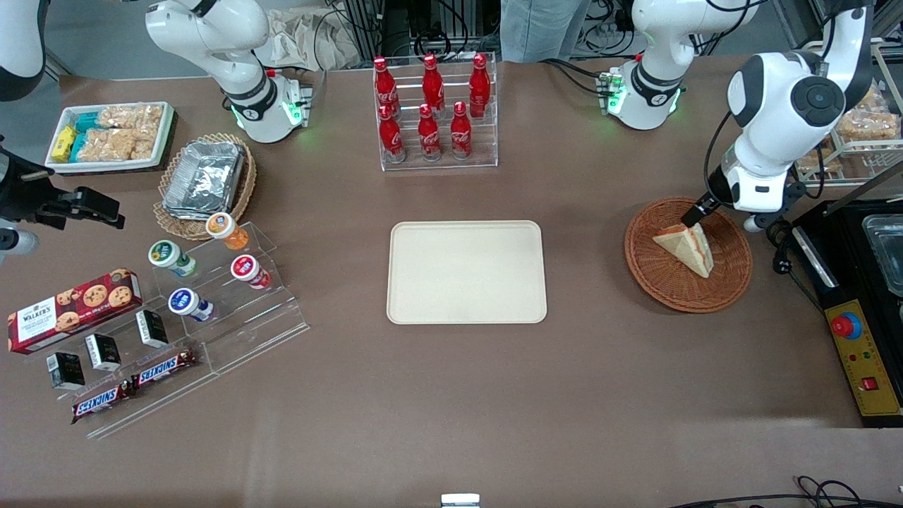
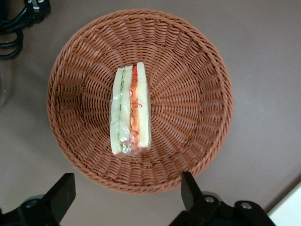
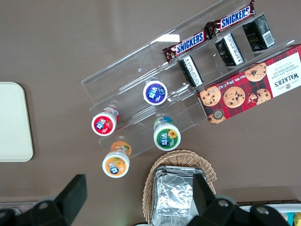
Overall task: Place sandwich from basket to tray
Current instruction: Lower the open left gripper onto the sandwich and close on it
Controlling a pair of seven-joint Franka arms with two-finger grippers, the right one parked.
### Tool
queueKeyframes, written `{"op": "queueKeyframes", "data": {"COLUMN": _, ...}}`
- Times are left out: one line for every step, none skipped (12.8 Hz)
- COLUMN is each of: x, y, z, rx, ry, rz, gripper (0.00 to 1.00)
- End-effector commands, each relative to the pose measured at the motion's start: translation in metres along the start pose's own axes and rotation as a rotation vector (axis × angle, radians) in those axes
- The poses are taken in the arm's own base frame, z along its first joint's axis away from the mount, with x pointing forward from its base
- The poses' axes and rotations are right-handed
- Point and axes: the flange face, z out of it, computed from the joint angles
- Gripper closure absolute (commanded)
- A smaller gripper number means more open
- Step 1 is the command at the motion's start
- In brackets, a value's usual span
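Observation:
The sandwich is narrow across its bread slices, and its long cut side [image 2: 131, 109] is far wider from corner to corner, so the gripper will next pick the sandwich up across the slices.
The sandwich [image 1: 688, 247] is a pale bread wedge lying in the round reddish-brown wicker basket [image 1: 649, 276] toward the working arm's end of the table. In the left wrist view the sandwich [image 2: 130, 110] stands on edge in the middle of the basket [image 2: 188, 94], showing red and green filling. My gripper [image 1: 696, 212] hangs above the basket's rim farthest from the front camera, just above the sandwich's tip. The gripper [image 2: 124, 193] is open, its fingers [image 2: 61, 193] spread wide with nothing between them. The cream-beige tray [image 1: 465, 271] lies bare at the table's middle.
A clear rack of red bottles [image 1: 434, 113] stands farther from the camera than the tray. A black appliance with a red button [image 1: 853, 321] and a wire rack of bagged snacks [image 1: 864, 127] flank the basket. A black cable [image 2: 19, 23] lies beside the basket.

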Motion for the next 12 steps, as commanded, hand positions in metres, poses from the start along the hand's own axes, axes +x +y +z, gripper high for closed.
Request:
{"op": "queueKeyframes", "data": {"x": -0.001, "y": -0.005, "z": 0.025, "rx": -0.006, "ry": 0.021, "rz": -0.020, "gripper": 0.00}}
{"op": "queueKeyframes", "data": {"x": 0.003, "y": -0.007, "z": 0.034, "rx": -0.011, "ry": 0.024, "rz": -0.030, "gripper": 0.00}}
{"op": "queueKeyframes", "data": {"x": 0.007, "y": -0.011, "z": 0.045, "rx": -0.017, "ry": 0.027, "rz": -0.043, "gripper": 0.00}}
{"op": "queueKeyframes", "data": {"x": 0.008, "y": -0.010, "z": 0.056, "rx": -0.019, "ry": 0.025, "rz": -0.043, "gripper": 0.00}}
{"op": "queueKeyframes", "data": {"x": 0.010, "y": -0.009, "z": 0.066, "rx": -0.021, "ry": 0.022, "rz": -0.045, "gripper": 0.00}}
{"op": "queueKeyframes", "data": {"x": 0.011, "y": -0.008, "z": 0.073, "rx": -0.027, "ry": 0.027, "rz": -0.045, "gripper": 0.00}}
{"op": "queueKeyframes", "data": {"x": 0.011, "y": -0.008, "z": 0.081, "rx": -0.029, "ry": 0.025, "rz": -0.046, "gripper": 0.00}}
{"op": "queueKeyframes", "data": {"x": 0.012, "y": -0.007, "z": 0.087, "rx": -0.033, "ry": 0.028, "rz": -0.050, "gripper": 0.00}}
{"op": "queueKeyframes", "data": {"x": 0.011, "y": -0.008, "z": 0.094, "rx": -0.037, "ry": 0.029, "rz": -0.056, "gripper": 0.00}}
{"op": "queueKeyframes", "data": {"x": 0.009, "y": -0.008, "z": 0.100, "rx": -0.038, "ry": 0.028, "rz": -0.056, "gripper": 0.00}}
{"op": "queueKeyframes", "data": {"x": 0.009, "y": -0.008, "z": 0.105, "rx": -0.037, "ry": 0.025, "rz": -0.056, "gripper": 0.00}}
{"op": "queueKeyframes", "data": {"x": 0.009, "y": -0.008, "z": 0.108, "rx": -0.036, "ry": 0.022, "rz": -0.056, "gripper": 0.00}}
